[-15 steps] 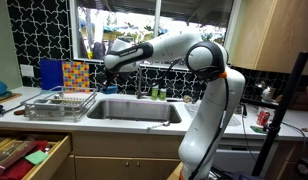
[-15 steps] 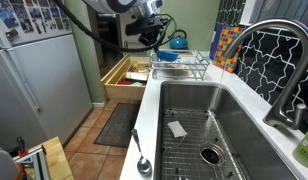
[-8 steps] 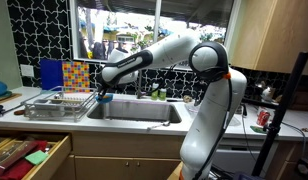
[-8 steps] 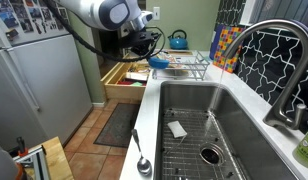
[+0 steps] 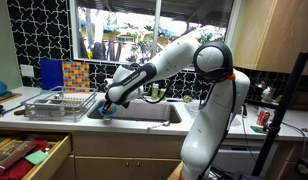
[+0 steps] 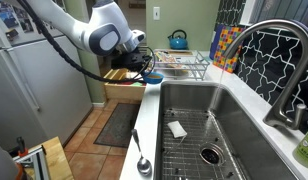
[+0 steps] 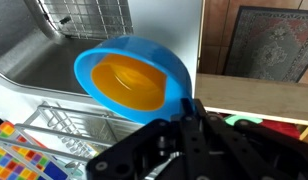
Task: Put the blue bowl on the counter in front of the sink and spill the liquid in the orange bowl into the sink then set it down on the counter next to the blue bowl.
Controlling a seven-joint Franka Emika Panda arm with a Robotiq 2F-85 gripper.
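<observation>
The blue bowl is tilted above the counter by the sink's corner and would fall if I opened now, so my gripper should lower the bowl about 6 cm first, then let go.
In the wrist view the blue bowl (image 7: 91, 68) fills the middle, with the orange bowl (image 7: 130, 84) nested inside it. My gripper (image 7: 187, 104) is shut on the blue bowl's rim at the side nearest the camera. In both exterior views the gripper (image 5: 110, 101) (image 6: 146, 70) holds the blue bowl (image 5: 105, 106) (image 6: 155, 77) low over the counter (image 5: 124, 126) (image 6: 145, 125), at the corner of the sink (image 5: 144, 112) (image 6: 209, 125) next to the dish rack. Whether the bowl touches the counter I cannot tell. The orange bowl is partly hidden in both exterior views.
A wire dish rack (image 5: 59, 103) (image 6: 181, 64) stands beside the sink. Below it a wooden drawer (image 5: 29, 155) (image 6: 122, 75) hangs open. The silver-grey faucet (image 6: 279, 60) rises at the sink's back. A spoon (image 6: 141, 160) lies on the front strip, and a small scrap (image 6: 176, 128) lies in the basin.
The arm has swung down from high above the dish rack to the counter edge at the sink's corner, carrying the blue bowl. The gripper stayed shut.
</observation>
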